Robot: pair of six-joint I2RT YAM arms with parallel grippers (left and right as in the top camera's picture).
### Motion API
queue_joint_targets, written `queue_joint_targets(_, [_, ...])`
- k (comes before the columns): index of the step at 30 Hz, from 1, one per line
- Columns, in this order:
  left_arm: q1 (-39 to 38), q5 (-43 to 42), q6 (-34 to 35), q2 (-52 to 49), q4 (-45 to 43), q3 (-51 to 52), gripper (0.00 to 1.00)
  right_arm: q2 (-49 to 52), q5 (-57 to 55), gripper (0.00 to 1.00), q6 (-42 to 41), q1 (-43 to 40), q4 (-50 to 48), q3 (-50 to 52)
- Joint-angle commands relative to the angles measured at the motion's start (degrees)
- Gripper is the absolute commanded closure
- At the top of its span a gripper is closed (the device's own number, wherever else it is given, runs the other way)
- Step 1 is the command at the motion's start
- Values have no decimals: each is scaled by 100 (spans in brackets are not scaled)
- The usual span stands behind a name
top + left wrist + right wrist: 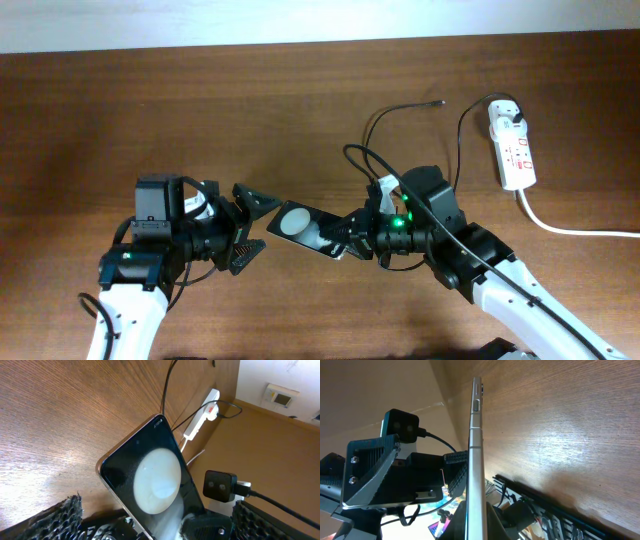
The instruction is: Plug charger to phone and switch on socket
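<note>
The phone [300, 226] [148, 471] is just beyond my left gripper's fingers, so closing now would miss it. My right gripper first needs to bring the phone between those fingers, then the left gripper closes.
The phone [300, 226], black with a round white shape on its lit screen, is lifted off the table and held at its right end by my right gripper [345, 238], which is shut on it. It shows edge-on in the right wrist view [476, 435] and face-on in the left wrist view [150, 475]. My left gripper [256, 228] is open, its jaws spread just short of the phone's left end, not touching it. The charger, a thin black cable [400, 108], loops across the table behind my right arm, with its tip [440, 101] lying free. The white socket strip [512, 148] lies at the far right.
The socket's thick white cord [570, 230] runs off the right edge. The strip also shows in the left wrist view [202, 416]. My two arms face each other closely at the table's front middle. Bare wood lies to the left and at the back.
</note>
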State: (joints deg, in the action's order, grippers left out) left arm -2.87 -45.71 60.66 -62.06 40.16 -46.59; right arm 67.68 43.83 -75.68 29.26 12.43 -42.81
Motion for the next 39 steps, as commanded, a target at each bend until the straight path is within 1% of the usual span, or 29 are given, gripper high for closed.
queue_joint_targets(1, [4,-103,-118,-17,-28,15,1,-35,-2,96,197,-42,-208,-90])
queue_joint_targets(3, [4,-105,-94,-17,-28,15,1,-35,-356,96,155,-39,-654,-90])
queue_joint_targets(4, [4,-129,140,-17,-31,15,1,-33,-492,96,68,-39,-859,-90])
queue_joint_targets(6, [4,-125,367,-17,-33,15,1,-33,-710,96,-374,-31,-903,-90])
queue_joint_targets(7, [4,-125,527,-17,-70,15,1,-33,-778,96,-752,0,-905,-90])
queue_joint_targets(8, [4,-122,634,-17,-160,15,5,-33,-863,96,-955,66,-905,-90])
queue_joint_targets(9, [0,-125,737,-17,-494,15,7,-33,-1021,96,-1346,269,-907,-90])
queue_joint_targets(10, [-20,-122,837,-17,-632,15,6,-33,-1075,96,-1556,435,-957,-90])
queue_joint_targets(11, [-42,-92,894,-17,-721,15,6,-33,-1121,96,-1628,546,-1012,-90])
queue_joint_targets(12, [-50,-79,920,-17,-761,15,7,-33,-1134,96,-1878,697,-1058,-90])
queue_joint_targets(13, [-50,-81,918,-17,-761,15,10,-33,-1141,96,-2120,787,-1172,-90])
queue_joint_targets(14, [-50,-83,920,-17,-761,15,11,-33,-1217,96,-2192,868,-1408,-90])
queue_joint_targets(16, [-50,-85,975,-17,-758,15,12,-33,-1613,96,-2192,977,-1445,-90])
queue_joint_targets(17, [-50,-105,1165,-17,-758,15,13,-33,-1912,96,-2192,1060,-1445,-90])
queue_joint_targets(18, [-50,-105,1384,-17,-758,15,16,-33,-2024,96,-2192,1152,-1480,-90])
queue_joint_targets(19, [-50,-105,1508,-17,-761,15,25,-31,-2127,96,-2194,1228,-1488,-90])
queue_joint_targets(20, [-50,-103,1624,-17,-761,15,30,-26,-2260,96,-2236,1287,-1488,-90])
queue_joint_targets(22, [-50,-103,1757,-17,-813,15,32,22,-2352,96,-2446,1353,-1589,-90])
queue_joint_targets(25, [-50,-105,1779,-17,-973,15,35,149,-2389,96,-2450,1508,-2076,-90])
queue_joint_targets(28, [-50,-190,1821,-17,-1003,15,39,404,-2437,96,-2704,1543,-2135,-90])
queue_joint_targets(29, [-50,-190,1818,-17,-1019,15,43,494,-2420,96,-2730,1543,-2245,-90])
queue_joint_targets(31, [-50,-190,1818,-17,-1019,15,56,636,-2310,96,-2734,1543,-2518,-90])
queue_joint_targets(34, [-50,-140,1816,-17,-1019,15,68,669,-2240,96,-3119,1543,-2535,-90])
queue_joint_targets(35, [-50,-74,1814,-17,-1051,15,76,669,-2153,96,-3134,1543,-2538,-90])
queue_joint_targets(36, [-50,-76,1816,-17,-1196,15,78,669,-2035,96,-3141,1543,-2542,-90])
queue_joint_targets(37, [-50,-79,1816,-17,-1401,15,83,669,-1954,96,-3182,1543,-2557,-90])
queue_joint_targets(38, [-50,-79,1814,-17,-1471,15,85,669,-1860,96,-3187,1541,-2557,-90])
queue_joint_targets(39, [-50,-79,1814,-17,-1469,15,91,669,-1762,96,-3202,1541,-2597,-90])
